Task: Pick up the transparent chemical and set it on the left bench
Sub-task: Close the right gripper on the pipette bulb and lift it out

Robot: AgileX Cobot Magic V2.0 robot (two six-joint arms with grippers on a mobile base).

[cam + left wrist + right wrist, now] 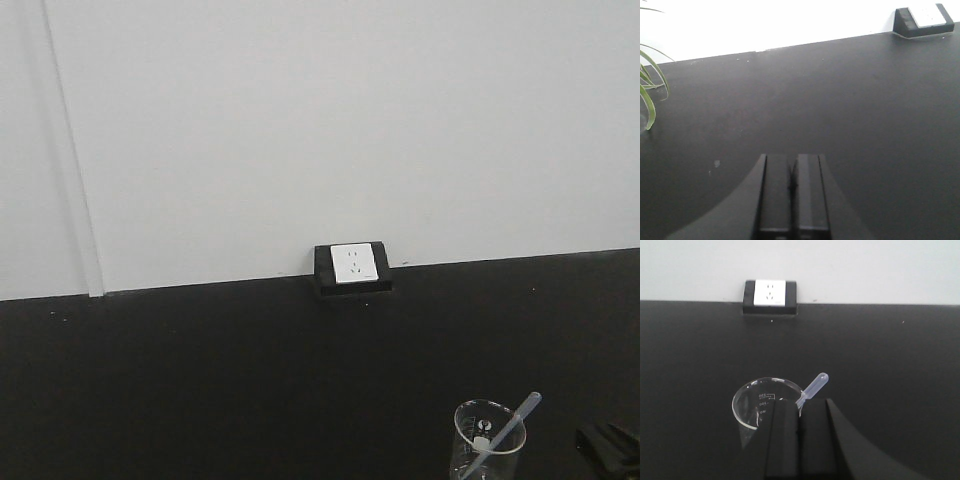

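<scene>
Next, my right gripper grabs the pipette by its bulb end (pixel 529 403), to carry the transparent chemical to the left bench.
The transparent chemical is a whitish pipette (pixel 512 423) that leans in a clear glass beaker (pixel 473 452) at the bottom right of the front view, bulb end up and to the right. In the right wrist view the pipette's bulb (pixel 816 384) sticks up past the beaker's rim (pixel 751 406). My right gripper (pixel 800 406) is shut and empty, hovering just in front of the beaker and hiding its near side. My left gripper (pixel 792 158) is shut and empty over bare black benchtop. The left bench with the white bins is out of view.
The black benchtop (pixel 200 380) runs to a white wall with a white socket in a black housing (pixel 353 264), which also shows in the wrist views (pixel 925 17) (pixel 770 294). Green plant leaves (pixel 650 95) hang at the left. A black part of the right arm (pixel 612 447) is beside the beaker.
</scene>
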